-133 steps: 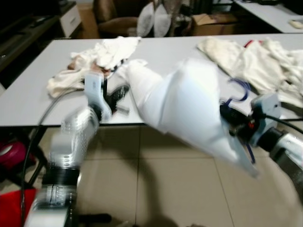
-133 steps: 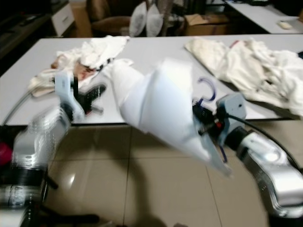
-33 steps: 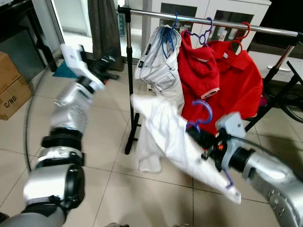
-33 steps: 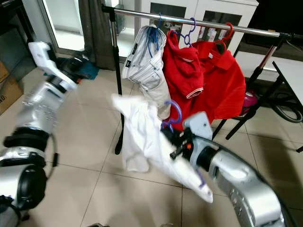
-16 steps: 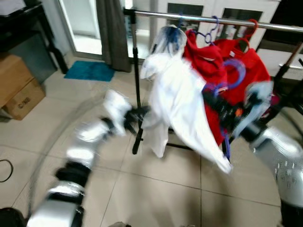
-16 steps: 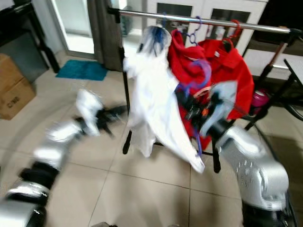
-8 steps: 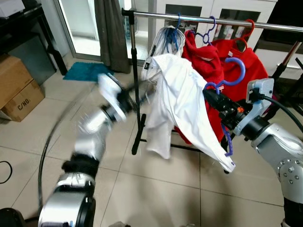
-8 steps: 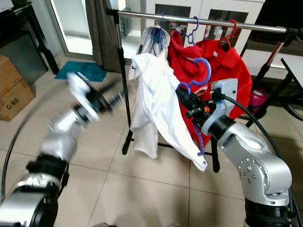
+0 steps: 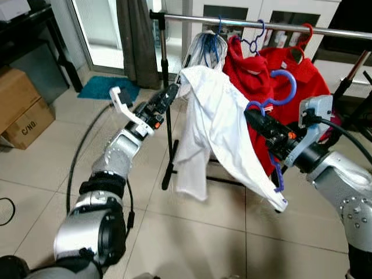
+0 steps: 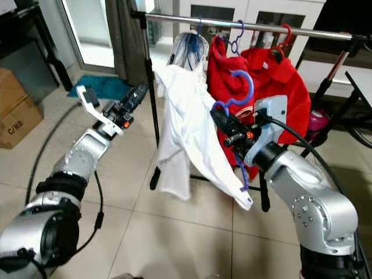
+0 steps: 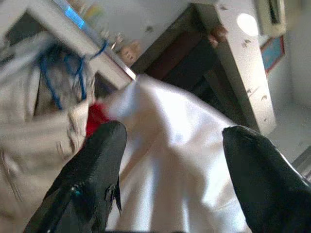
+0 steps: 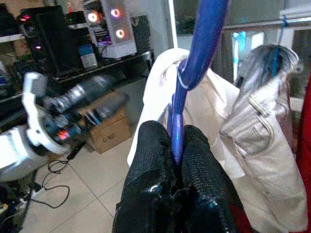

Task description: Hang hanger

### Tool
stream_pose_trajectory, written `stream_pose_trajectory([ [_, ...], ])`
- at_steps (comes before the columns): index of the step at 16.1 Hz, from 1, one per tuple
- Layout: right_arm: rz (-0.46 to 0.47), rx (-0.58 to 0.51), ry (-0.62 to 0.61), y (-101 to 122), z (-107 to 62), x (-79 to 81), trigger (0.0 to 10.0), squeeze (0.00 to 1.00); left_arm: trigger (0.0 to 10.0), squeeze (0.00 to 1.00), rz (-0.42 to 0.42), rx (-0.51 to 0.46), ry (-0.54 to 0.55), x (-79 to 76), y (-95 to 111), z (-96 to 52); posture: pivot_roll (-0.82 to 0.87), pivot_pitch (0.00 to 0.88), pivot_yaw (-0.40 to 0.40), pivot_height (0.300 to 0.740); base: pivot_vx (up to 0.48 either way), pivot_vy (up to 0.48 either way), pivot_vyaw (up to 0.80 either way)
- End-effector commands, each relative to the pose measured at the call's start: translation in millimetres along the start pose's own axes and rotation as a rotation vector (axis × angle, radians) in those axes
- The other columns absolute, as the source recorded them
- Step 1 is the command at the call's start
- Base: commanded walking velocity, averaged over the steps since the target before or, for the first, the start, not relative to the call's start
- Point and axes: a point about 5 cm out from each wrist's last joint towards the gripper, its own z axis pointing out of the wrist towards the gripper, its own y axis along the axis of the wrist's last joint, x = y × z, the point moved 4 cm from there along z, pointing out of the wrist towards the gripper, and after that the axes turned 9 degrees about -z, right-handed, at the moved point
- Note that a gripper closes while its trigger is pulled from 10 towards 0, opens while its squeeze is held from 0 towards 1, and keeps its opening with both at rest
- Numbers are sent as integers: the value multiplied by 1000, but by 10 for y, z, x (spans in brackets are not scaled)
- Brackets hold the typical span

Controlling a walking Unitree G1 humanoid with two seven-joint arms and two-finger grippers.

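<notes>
The left gripper should grab the white shirt by its shoulder edge next, because that edge stands up as a fold while the white shirt's lower cloth hangs slack.
My right gripper is shut on the neck of a blue hanger that carries a white shirt. The hanger's hook is up in front of the red shirts, below the silver rail and not on it. The white shirt drapes down to the left of the gripper, beside the rack's upright pole. My left gripper is open at the shirt's upper shoulder, its fingers spread wide with the white cloth just beyond them.
The rail holds pale jeans on a blue hanger and two red shirts. A dark curtain, a teal mat and cardboard boxes are at the left. Black rack legs stand at the right.
My left arm has swung up and forward from a blurred lower pose to the shirt's shoulder by the pole. The right gripper with the hanger has shifted slightly left.
</notes>
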Motion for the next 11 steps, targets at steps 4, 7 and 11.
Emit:
stream_pose_trajectory([
  [4, -16, -33, 43, 97, 1, 98, 10000, 0, 10000, 0, -70, 89, -66, -110, -83, 120, -292, 0, 43, 740, 0, 0, 0],
  [7, -19, -23, 49, 71, 9, 125, 10000, 0, 10000, 0, -61, 168, -135, -214, -214, 180, -290, 0, 53, 740, 0, 0, 0],
  [11, -24, -12, 49, 29, 5, 163, 10000, 0, 0, 0, -80, 196, -169, -270, -260, 221, -293, 0, 71, 740, 0, 0, 0],
])
